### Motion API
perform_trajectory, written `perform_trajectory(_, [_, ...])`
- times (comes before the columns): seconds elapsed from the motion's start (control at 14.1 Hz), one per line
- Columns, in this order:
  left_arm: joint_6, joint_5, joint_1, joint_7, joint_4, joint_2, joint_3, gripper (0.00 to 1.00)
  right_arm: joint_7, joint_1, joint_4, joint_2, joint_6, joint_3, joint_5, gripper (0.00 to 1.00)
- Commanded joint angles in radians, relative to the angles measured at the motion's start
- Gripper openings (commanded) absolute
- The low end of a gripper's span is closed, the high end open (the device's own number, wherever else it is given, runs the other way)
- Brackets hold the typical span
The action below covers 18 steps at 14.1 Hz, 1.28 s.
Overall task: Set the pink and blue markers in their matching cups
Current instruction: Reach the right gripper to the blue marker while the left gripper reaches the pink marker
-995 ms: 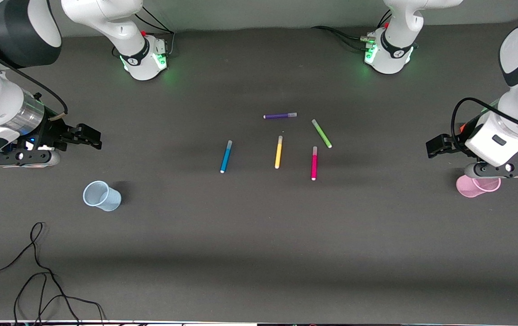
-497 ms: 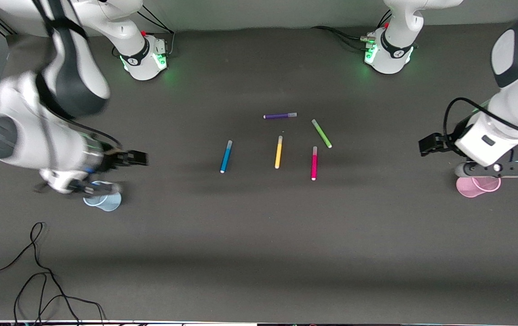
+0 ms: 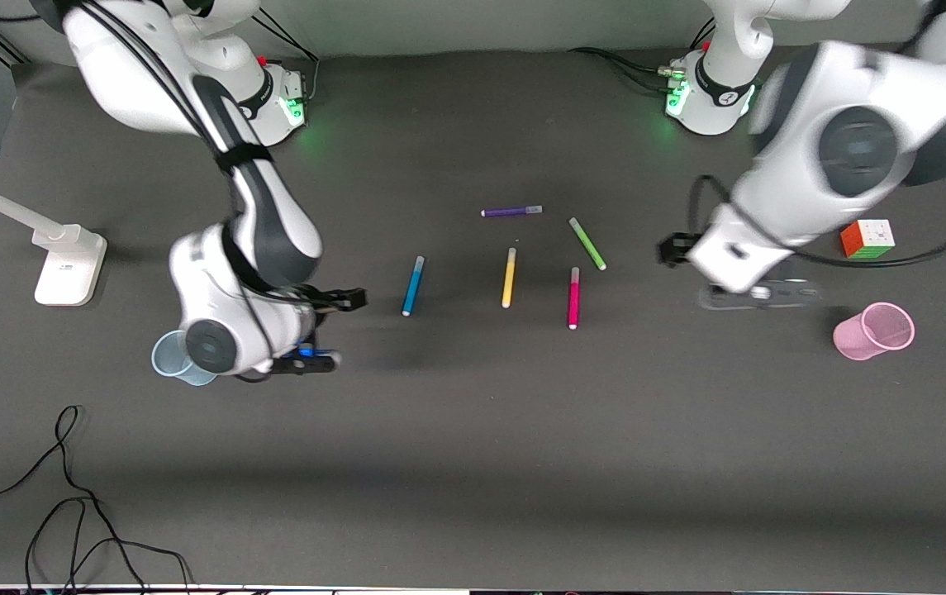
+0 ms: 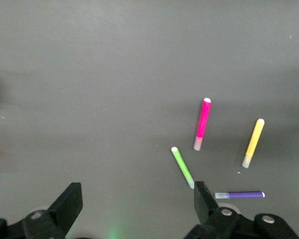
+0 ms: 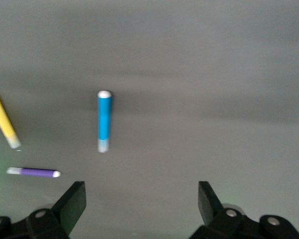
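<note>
My left gripper grabs the pink marker by its body [image 3: 573, 301] next, which leaves the pink marker's pale pink end [image 3: 572, 327] free to enter the pink cup.
The blue marker [image 3: 413, 285] and the pink marker [image 3: 573, 297] lie flat mid-table; they also show in the right wrist view [image 5: 104, 121] and the left wrist view [image 4: 202, 124]. The light blue cup [image 3: 167, 357] stands toward the right arm's end, partly hidden by that arm's wrist. The pink cup [image 3: 873, 330] stands toward the left arm's end. My right gripper [image 3: 350, 299] [image 5: 142, 201] is open and empty over the table between the blue cup and the blue marker. My left gripper [image 3: 671, 249] [image 4: 137, 199] is open and empty, over the table between the pink marker and the pink cup.
A yellow pen [image 3: 509, 278], a green pen [image 3: 587, 244] and a purple pen [image 3: 511, 211] lie among the markers. A colour cube [image 3: 867, 238] sits near the pink cup. A white stand [image 3: 68, 264] and loose cables [image 3: 68, 496] are at the right arm's end.
Both arms have swung inward toward the markers. The right gripper passed over the blue cup. The left gripper left the pink cup, uncovering the cube. Nothing was taken hold of.
</note>
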Motion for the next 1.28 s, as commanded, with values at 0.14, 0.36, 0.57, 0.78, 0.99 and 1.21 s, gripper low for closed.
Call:
perform_trajectory(0.14, [0.192,-0.001,-0.123,-0.136,-0.054,0.118,0.013,1.00,0.040,0.030,0.136,0.158,-0.029,-0.004,0.109,0.99])
perform_trajectory(0.36, [0.428,0.001,-0.167,-0.168,-0.186,0.175,0.013,1.00,0.086,0.059,0.217,0.267,-0.027,-0.002,0.116,0.99])
perform_trajectory(0.57, [0.589,-0.001,-0.179,-0.168,-0.277,0.233,0.009,0.99,0.089,0.077,0.225,0.310,-0.027,-0.002,0.116,0.99])
perform_trajectory(0.78, [0.677,-0.001,-0.187,-0.168,-0.334,0.270,0.007,0.99,0.099,0.083,0.223,0.335,-0.027,-0.002,0.117,0.99])
perform_trajectory(0.99, [0.717,-0.001,-0.200,-0.168,-0.335,0.307,0.007,0.98,0.099,0.083,0.225,0.341,-0.027,-0.002,0.117,0.86])
perform_trajectory(1.21, [0.765,-0.001,-0.204,-0.168,-0.340,0.345,0.007,0.91,0.106,0.083,0.226,0.350,-0.027,-0.004,0.117,0.64])
